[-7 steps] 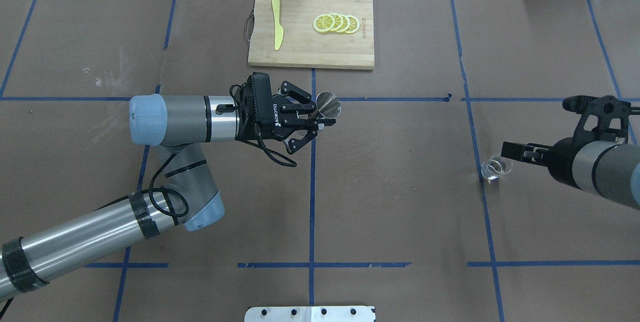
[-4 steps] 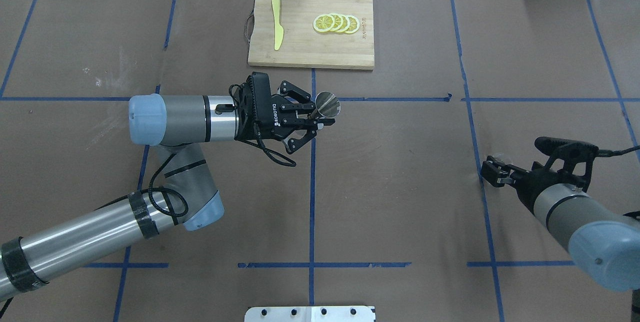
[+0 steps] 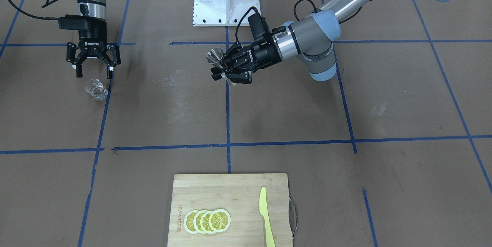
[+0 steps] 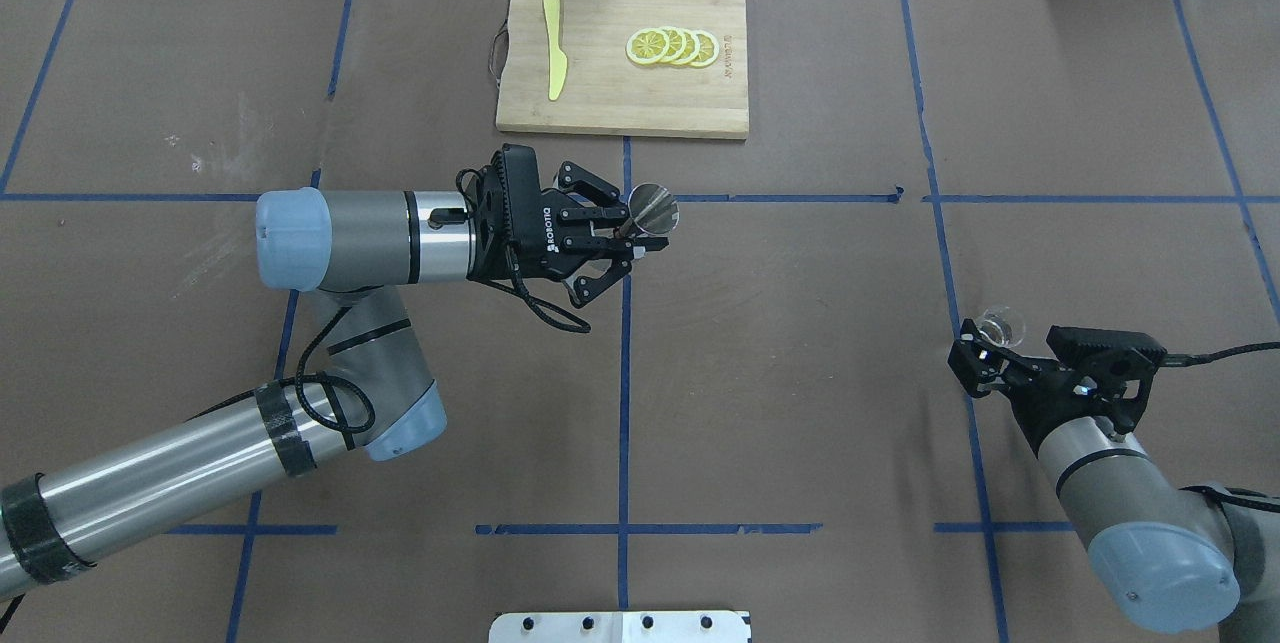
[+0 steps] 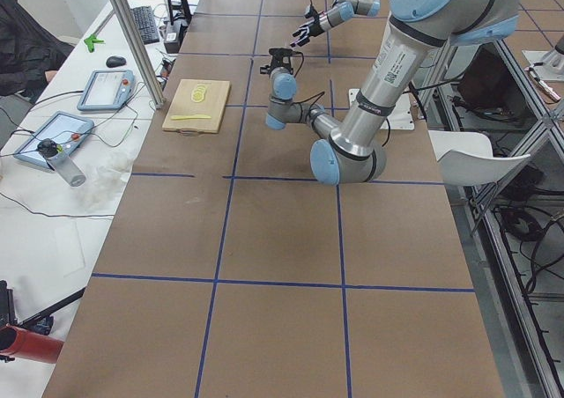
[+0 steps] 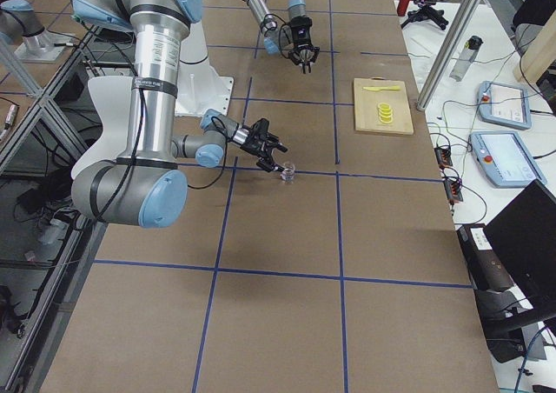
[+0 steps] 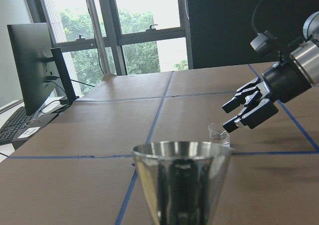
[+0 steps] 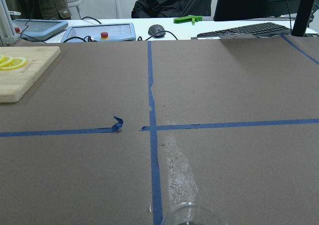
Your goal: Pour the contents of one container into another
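The small clear glass cup's open rim [image 3: 93, 82] should stay free, so my right gripper will grab the cup's side [image 3: 96, 91] next.
The small clear glass cup [image 4: 1000, 326] stands upright on the table at the right, also seen as the cup [image 3: 96, 88] and the cup [image 7: 219, 134]. My right gripper [image 4: 975, 363] is open just on the robot's side of it, fingers spread and not touching; the same gripper [image 3: 94, 73] shows from the front. Only the glass rim [image 8: 192, 216] shows at the bottom edge of the right wrist view. My left gripper [image 4: 645, 228] is shut on the waist of the metal jigger [image 4: 655, 208] near the table's centre. The jigger's upper cone [image 7: 182, 180] fills the lower left wrist view.
A wooden cutting board [image 4: 590, 103] lies at the far centre with several lemon slices [image 4: 672, 46] and a yellow knife [image 4: 553, 43]. The robot's white base plate [image 4: 620, 626] is at the near edge. Blue tape lines cross the brown table.
The right arm has swung round from the right side of the glass to its near side, gripper still open. The glass, left gripper and jigger have stayed put.
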Available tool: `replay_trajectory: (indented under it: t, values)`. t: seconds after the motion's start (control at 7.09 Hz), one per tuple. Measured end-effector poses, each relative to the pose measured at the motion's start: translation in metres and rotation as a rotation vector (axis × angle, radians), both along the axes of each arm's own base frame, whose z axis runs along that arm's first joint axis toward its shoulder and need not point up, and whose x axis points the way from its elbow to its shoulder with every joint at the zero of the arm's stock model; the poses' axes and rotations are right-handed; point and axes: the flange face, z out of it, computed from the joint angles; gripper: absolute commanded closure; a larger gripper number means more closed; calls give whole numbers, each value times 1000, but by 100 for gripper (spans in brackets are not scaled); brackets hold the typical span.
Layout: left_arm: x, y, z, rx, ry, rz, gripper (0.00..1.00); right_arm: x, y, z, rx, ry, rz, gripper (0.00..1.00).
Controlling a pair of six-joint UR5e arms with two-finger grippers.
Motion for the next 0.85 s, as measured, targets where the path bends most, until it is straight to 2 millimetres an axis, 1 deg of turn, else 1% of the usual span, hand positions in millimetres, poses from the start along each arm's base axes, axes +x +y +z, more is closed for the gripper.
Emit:
replay_trajectory:
  t: [0.28, 0.42, 0.85]
  values:
    - [0, 0, 1, -1, -2, 0, 100, -11, 1, 21, 20, 32, 21, 0]
    - [0, 0, 1, -1, -1, 0, 100, -13, 0, 26, 25, 42, 27, 0]
    - [0, 1, 1, 0, 0, 1, 100, -40, -4, 35, 37, 52, 42, 0]
